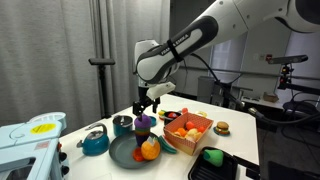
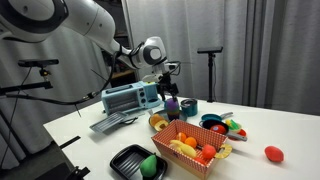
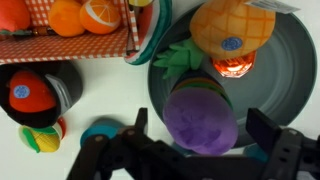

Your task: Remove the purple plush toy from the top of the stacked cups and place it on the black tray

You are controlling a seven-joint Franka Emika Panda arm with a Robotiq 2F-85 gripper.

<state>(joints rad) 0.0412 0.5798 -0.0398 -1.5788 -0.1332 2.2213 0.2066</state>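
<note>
I should close my gripper now: my open fingers are on either side of the purple toy's rounded top. Closing now would hold it.
The purple plush toy (image 3: 203, 120) sits on top of the stacked cups (image 3: 192, 87), whose green rim shows just beyond it. My gripper (image 3: 200, 132) is open directly above the toy, with one finger on each side and not touching it. In both exterior views the gripper (image 1: 148, 101) (image 2: 168, 88) hangs just over the toy (image 1: 143, 121) (image 2: 171, 101) and the cups (image 1: 143, 131) (image 2: 172, 109). The black tray (image 1: 228, 168) (image 2: 124, 158) lies at the table's near edge with a bright green toy pear (image 1: 212, 156) on it.
A dark green plate (image 1: 124, 155) (image 3: 290, 70) holds an orange faceted object (image 1: 150, 150) and a pineapple toy (image 3: 232, 30) next to the cups. An orange basket (image 1: 188, 130) of toy food, a teal kettle (image 1: 95, 141), a dark mug (image 1: 122, 124) and a toaster oven (image 2: 130, 98) stand around.
</note>
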